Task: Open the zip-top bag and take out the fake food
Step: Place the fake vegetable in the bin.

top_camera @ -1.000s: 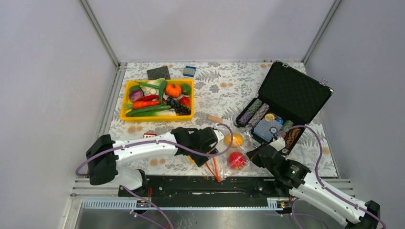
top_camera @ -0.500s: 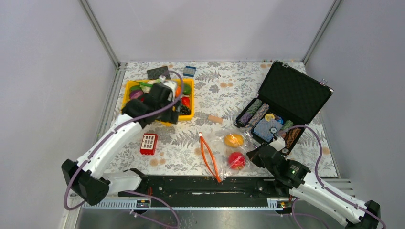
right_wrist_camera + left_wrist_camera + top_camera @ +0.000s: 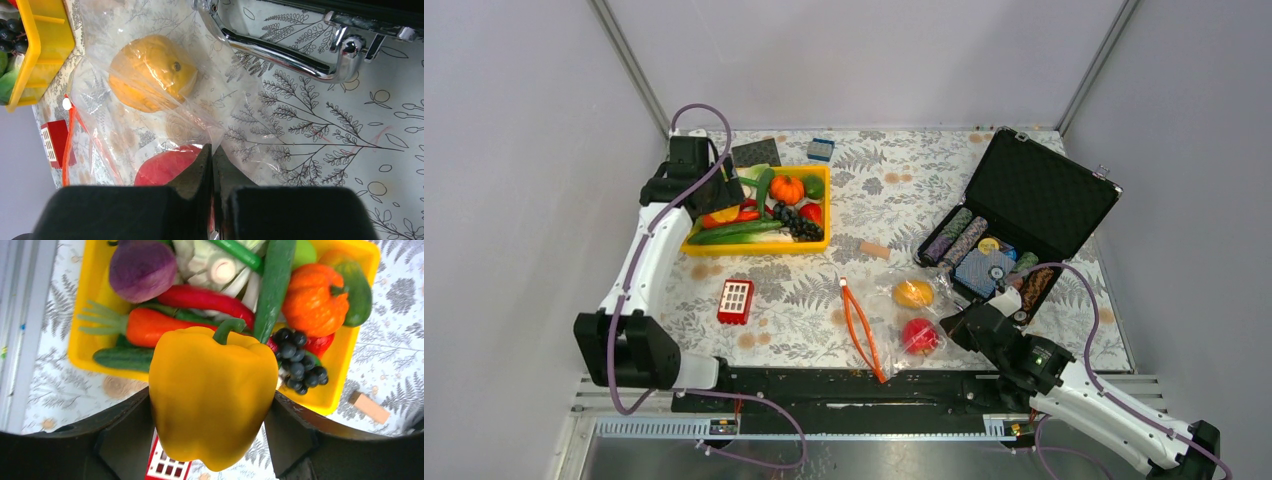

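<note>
The yellow bell pepper (image 3: 212,390) hangs well above the tray's food, short of the red cabbage, so my left gripper should keep hold of it for now. It needs to lower about 7 cm and move about 7 cm outward before letting go of the pepper.
The zip-top bag (image 3: 889,310) lies at the table's near middle, its red-orange zip strip (image 3: 861,332) on the left. A yellow-orange round fruit (image 3: 913,293) and a red apple (image 3: 920,335) are inside it. My right gripper (image 3: 951,325) is shut on the bag's right edge; the right wrist view shows the jaws (image 3: 212,150) pinching plastic beside the apple (image 3: 162,170), below the fruit (image 3: 152,72). My left gripper (image 3: 714,200) is over the left end of the yellow tray (image 3: 689,240), shut on a yellow bell pepper (image 3: 212,390) above the tray's food.
The tray (image 3: 90,300) holds a pumpkin (image 3: 315,302), red cabbage (image 3: 142,267), carrot (image 3: 150,327), grapes and cucumbers. An open black case (image 3: 1034,200) with chip rolls stands right. A red-white block (image 3: 736,300), a wooden block (image 3: 875,249), a dark square (image 3: 756,152) and a blue block (image 3: 821,149) lie about.
My left arm has swung from the bag at the near middle to the back left, over the yellow tray, carrying the pepper. The right gripper and bag have stayed put.
</note>
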